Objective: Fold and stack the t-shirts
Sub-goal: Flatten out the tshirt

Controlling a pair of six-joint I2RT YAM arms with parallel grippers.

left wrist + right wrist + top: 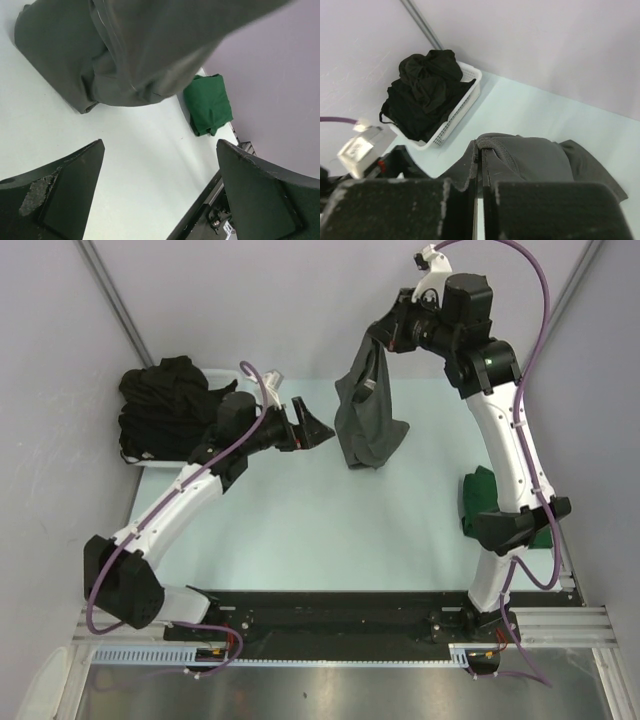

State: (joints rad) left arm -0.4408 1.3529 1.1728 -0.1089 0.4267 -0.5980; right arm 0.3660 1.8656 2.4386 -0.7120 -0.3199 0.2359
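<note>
My left gripper grabs the charcoal grey t-shirt by its stitched hanging edge next, which leaves the rest free to spread out for folding.
A charcoal grey t-shirt [368,410] hangs down from my right gripper [385,335], which is raised over the far middle of the table; its lower end rests on the table. In the right wrist view the right gripper [481,152] is shut on a stitched edge of the grey t-shirt [535,160]. My left gripper [318,432] stands open just left of the hanging shirt, with nothing in it. From the left wrist, the left gripper [160,145] faces the grey t-shirt [140,50] with bare table between the jaws. A folded dark green t-shirt [485,502] [207,105] lies at the right edge.
A white basket [218,375] [457,117] at the far left holds a heap of black t-shirts [165,405] [425,95]. The pale green table [320,530] ends at a black rail [330,605] in front. Grey walls stand behind and at both sides.
</note>
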